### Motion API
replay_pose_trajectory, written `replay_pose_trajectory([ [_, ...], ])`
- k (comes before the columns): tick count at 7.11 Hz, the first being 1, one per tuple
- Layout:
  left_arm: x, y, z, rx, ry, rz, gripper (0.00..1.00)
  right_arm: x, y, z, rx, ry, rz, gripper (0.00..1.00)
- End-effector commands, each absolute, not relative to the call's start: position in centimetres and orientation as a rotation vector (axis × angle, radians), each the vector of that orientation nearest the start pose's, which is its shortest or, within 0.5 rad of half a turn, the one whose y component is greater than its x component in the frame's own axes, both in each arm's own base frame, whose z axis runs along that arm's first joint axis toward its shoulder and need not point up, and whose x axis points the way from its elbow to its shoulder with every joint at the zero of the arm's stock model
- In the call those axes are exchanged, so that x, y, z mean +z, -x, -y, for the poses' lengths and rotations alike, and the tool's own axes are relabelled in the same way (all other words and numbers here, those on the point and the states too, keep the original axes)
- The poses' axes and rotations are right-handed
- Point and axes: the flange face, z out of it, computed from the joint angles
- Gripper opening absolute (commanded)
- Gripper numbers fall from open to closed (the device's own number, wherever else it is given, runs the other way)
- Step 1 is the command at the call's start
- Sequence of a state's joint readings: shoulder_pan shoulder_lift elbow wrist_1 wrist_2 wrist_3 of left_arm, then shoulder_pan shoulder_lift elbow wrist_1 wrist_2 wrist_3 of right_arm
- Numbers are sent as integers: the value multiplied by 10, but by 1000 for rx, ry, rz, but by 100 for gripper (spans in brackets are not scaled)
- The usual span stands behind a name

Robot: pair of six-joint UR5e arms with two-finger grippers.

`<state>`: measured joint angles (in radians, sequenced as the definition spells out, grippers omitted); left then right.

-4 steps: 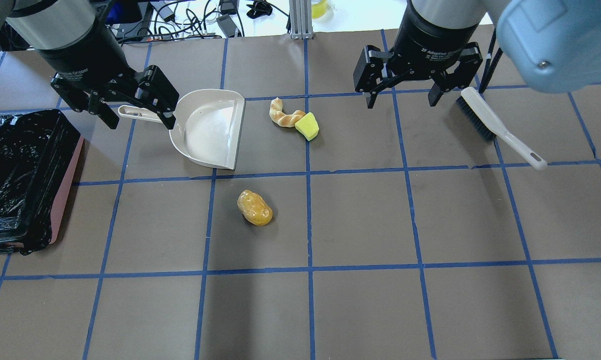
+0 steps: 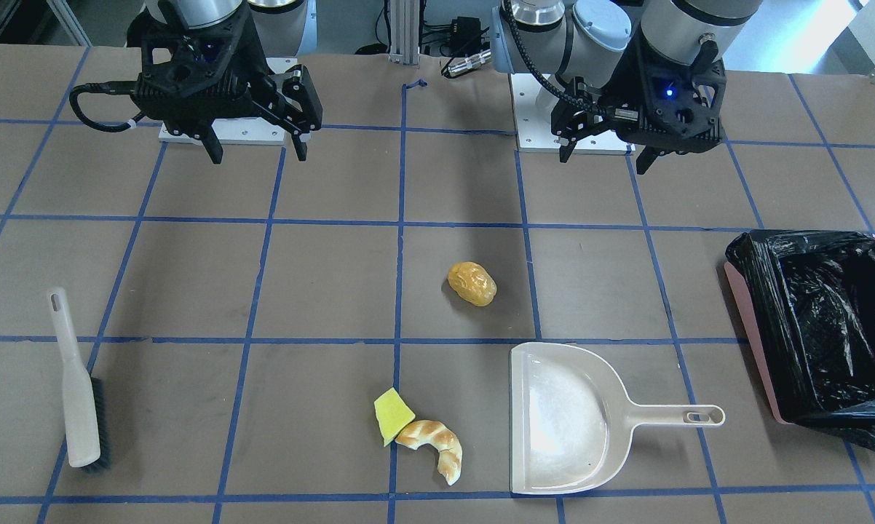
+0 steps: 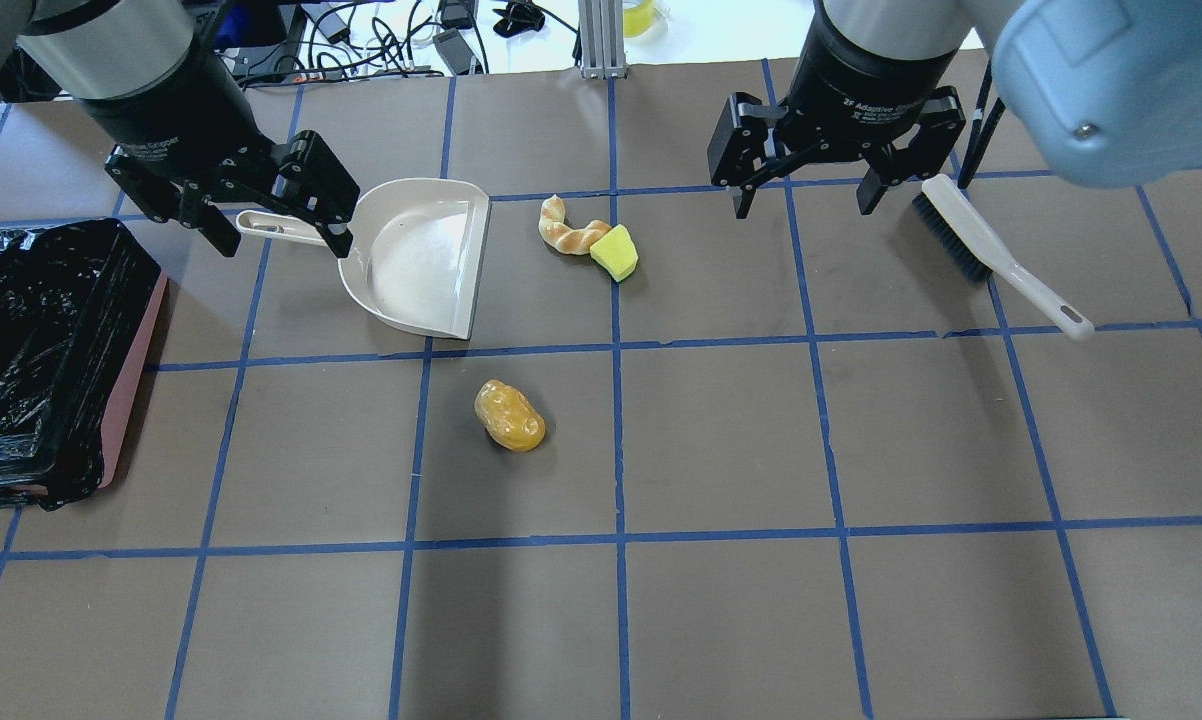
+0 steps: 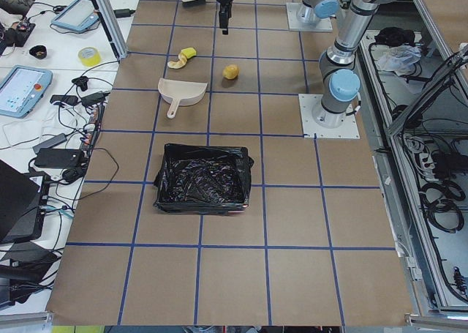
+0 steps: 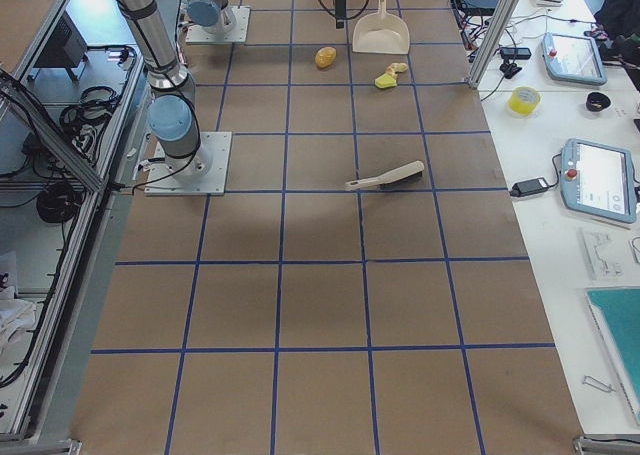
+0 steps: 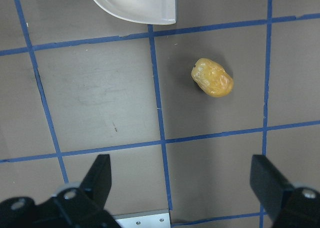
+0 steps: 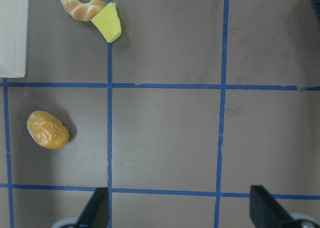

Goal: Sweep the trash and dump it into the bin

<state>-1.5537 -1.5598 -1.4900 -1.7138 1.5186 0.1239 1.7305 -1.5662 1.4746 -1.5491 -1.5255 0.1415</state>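
Note:
The brush widens into a broad head with dark bristles, so my right gripper will next grab the brush by its slim handle (image 2: 62,319) to sweep.
The trash lies loose on the table: a glossy yellow-orange lump (image 3: 509,415) at the middle, and a yellow wedge (image 3: 614,253) touching a tan croissant (image 3: 566,228) further back. The bin (image 3: 131,380), pink-sided with a black bag, stands at the left edge. My left gripper (image 3: 283,245) is open and empty, held high in front of the dustpan. My right gripper (image 3: 803,208) is open and empty, held high and left of the brush. The left wrist view shows the lump (image 6: 212,77). The right wrist view shows the lump (image 7: 48,130), the wedge (image 7: 109,23) and the croissant (image 7: 77,5).
A beige dustpan (image 3: 421,260) lies flat, its mouth toward the croissant and its handle toward the bin. A beige hand brush (image 3: 991,250) with dark bristles lies at the back right. Cables and a metal post (image 3: 601,40) sit beyond the table's far edge.
Both arms have shifted only very slightly. Nothing on the table has moved.

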Motion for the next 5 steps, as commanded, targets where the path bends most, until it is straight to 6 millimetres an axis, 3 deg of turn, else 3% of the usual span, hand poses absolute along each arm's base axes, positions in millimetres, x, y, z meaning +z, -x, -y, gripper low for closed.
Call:
replay_pose_trajectory([
  [1, 510, 126, 492, 84, -159, -3191, 100, 533, -212, 468, -74, 21, -3096, 100],
  [3, 509, 116, 495, 86, -138, -3193, 100, 515, -207, 479, -21, 15, -3124, 100],
  [4, 508, 107, 501, 66, -75, -3196, 100, 502, -181, 498, -1, 86, -3204, 100],
  [5, 515, 99, 504, 2, 106, -3191, 100, 470, -149, 532, 78, 211, -3203, 100],
])
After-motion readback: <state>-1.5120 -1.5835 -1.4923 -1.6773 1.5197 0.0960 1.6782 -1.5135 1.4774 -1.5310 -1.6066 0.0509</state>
